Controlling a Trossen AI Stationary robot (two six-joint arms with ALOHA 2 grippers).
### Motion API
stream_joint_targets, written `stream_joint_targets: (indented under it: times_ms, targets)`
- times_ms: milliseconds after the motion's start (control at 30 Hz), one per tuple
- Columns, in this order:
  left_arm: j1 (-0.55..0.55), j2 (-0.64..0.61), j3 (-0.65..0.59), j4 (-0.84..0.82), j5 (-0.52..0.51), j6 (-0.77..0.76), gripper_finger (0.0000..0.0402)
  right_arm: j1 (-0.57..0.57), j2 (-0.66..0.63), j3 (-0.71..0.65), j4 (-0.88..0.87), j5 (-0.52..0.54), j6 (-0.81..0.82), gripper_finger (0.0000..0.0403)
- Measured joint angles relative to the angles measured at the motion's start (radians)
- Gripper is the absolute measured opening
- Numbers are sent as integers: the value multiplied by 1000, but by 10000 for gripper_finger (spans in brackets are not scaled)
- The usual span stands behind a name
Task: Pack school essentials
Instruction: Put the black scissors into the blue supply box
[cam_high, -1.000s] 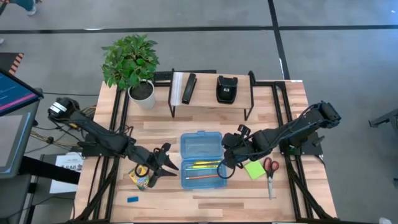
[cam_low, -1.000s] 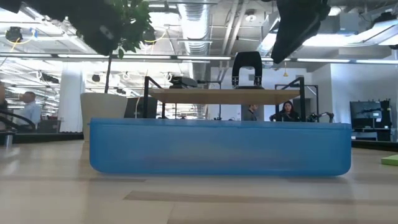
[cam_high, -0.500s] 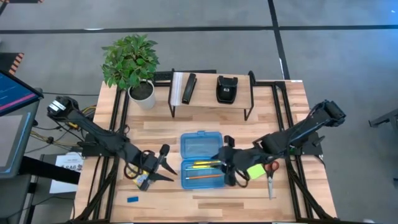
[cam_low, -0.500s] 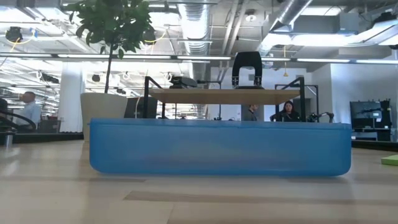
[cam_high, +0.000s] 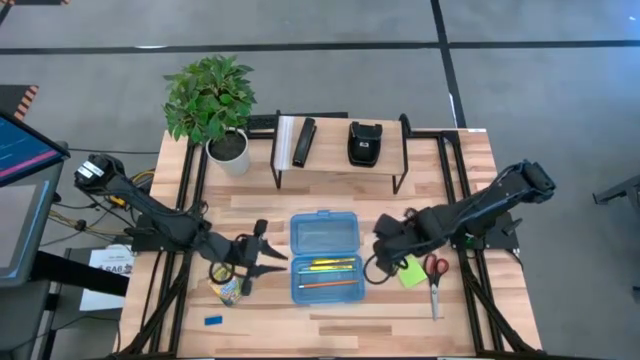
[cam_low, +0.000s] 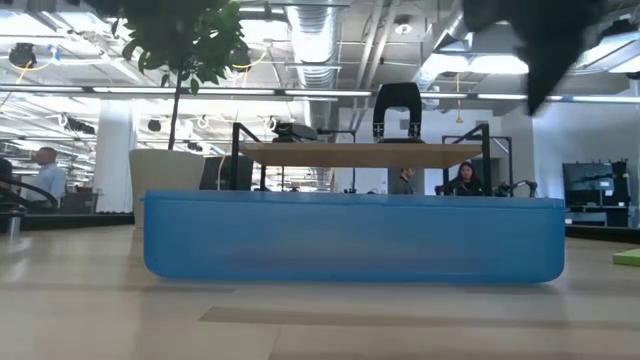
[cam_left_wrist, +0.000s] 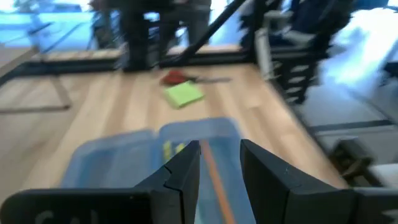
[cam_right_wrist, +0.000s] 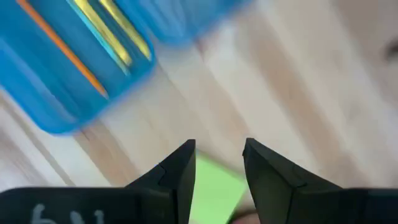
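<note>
The robot's right gripper will next grab the scissors by the blades at the pivot screw (cam_high: 434, 283) to pack them into the blue case (cam_high: 325, 256).
The blue case (cam_high: 325, 256) lies open at mid-table, and its near wall fills the low view (cam_low: 350, 236). Yellow pencils (cam_high: 326, 266) and an orange one (cam_high: 326, 284) lie in its tray. My left gripper (cam_high: 268, 253) (cam_left_wrist: 219, 167) is open just left of the case, with nothing between its fingers. The crayon box (cam_high: 228, 289) lies below that arm, and the blue eraser (cam_high: 213, 321) sits near the table's near edge. My right gripper (cam_high: 386, 258) (cam_right_wrist: 217, 163) is open above the lime sticky-note pad (cam_high: 410, 272) (cam_right_wrist: 211, 194). The red-handled scissors (cam_high: 434, 276) lie beside the pad.
A potted plant (cam_high: 225, 148) stands at the far left. A low black rack (cam_high: 340, 168) at the far edge carries black and white bars (cam_high: 296, 142) and a black hole punch (cam_high: 364, 143). Black frame rails (cam_high: 190, 200) run along both table sides. Bare wood lies between the case and the near edge.
My right gripper first swung toward the near edge beside the case's right end, then drew back toward the table's far right, over the sticky-note pad. My left gripper dipped toward the near edge by the crayon box and came back toward the case's left side.
</note>
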Motion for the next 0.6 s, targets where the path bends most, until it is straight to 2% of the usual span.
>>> stream_joint_targets:
  times_ms: [100, 300, 467, 600]
  targets:
    - [21, 0, 0, -26, -25, -23, 102, 21, 2, -39, -66, -100, 109, 156]
    - [52, 0, 0, -34, 1, -28, 102, 97, 1, -168, 54, -280, 199, 153]
    - [69, 0, 0, -31, 27, -22, 102, 148, 2, -238, 92, -340, 307, 151]
    - [81, 0, 0, -31, 44, -6, 102, 197, 2, -252, 112, -343, 453, 150]
